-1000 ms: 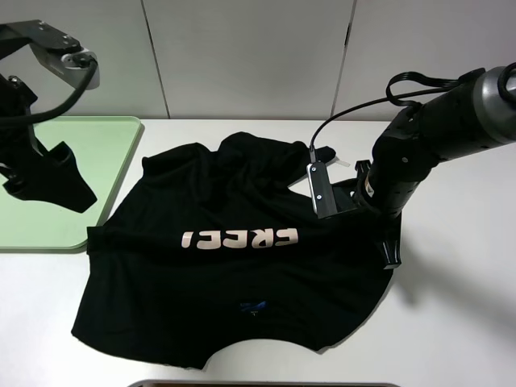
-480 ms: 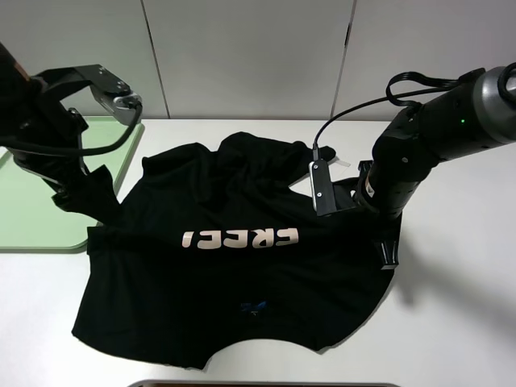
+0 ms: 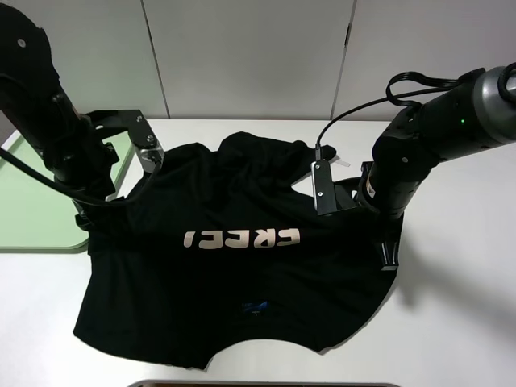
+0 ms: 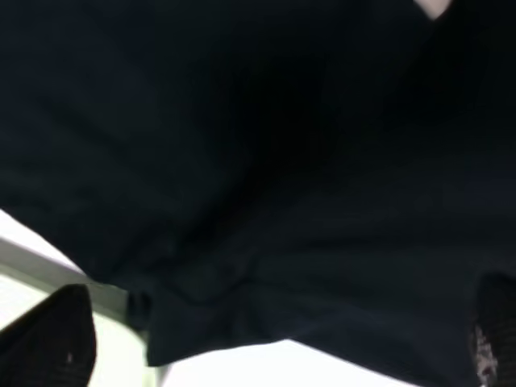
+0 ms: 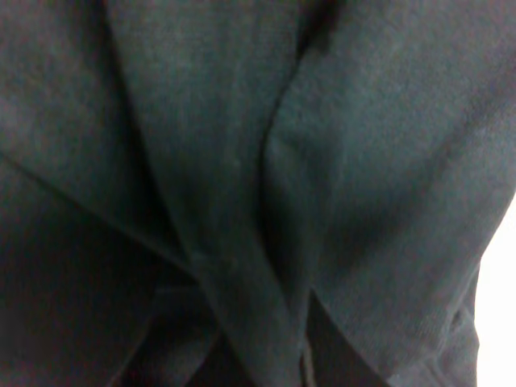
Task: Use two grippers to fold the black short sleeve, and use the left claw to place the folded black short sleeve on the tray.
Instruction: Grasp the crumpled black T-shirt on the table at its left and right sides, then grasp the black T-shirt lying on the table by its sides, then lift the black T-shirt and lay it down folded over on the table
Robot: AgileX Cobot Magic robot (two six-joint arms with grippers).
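My left gripper grabs the black shirt by its wrinkled sleeve edge (image 3: 105, 226) next, where the cloth puckers up while the body of the shirt lies flat.
The black short sleeve (image 3: 242, 266) lies spread on the white table, its pale "FREE!" print upside down. My left gripper (image 3: 87, 216) hangs over the shirt's left sleeve edge beside the light green tray (image 3: 32, 201). In the left wrist view it (image 4: 270, 347) is open, one fingertip (image 4: 48, 343) at each side, with the shirt's hem (image 4: 242, 242) between them. My right gripper (image 3: 389, 254) is down on the shirt's right edge. In the right wrist view cloth (image 5: 242, 201) nearly fills the frame, its folds gathering toward the gripper (image 5: 298, 363), and the fingertips show at the bottom edge, pinching the cloth.
The tray's rim (image 4: 48, 266) lies just past the shirt's hem in the left wrist view. A grey wall stands behind the table. Bare white table (image 3: 459, 306) lies to the right of the shirt and in front of it.
My left arm has swung right from above the tray and come down to the shirt's left edge. The right arm and the shirt have stayed put.
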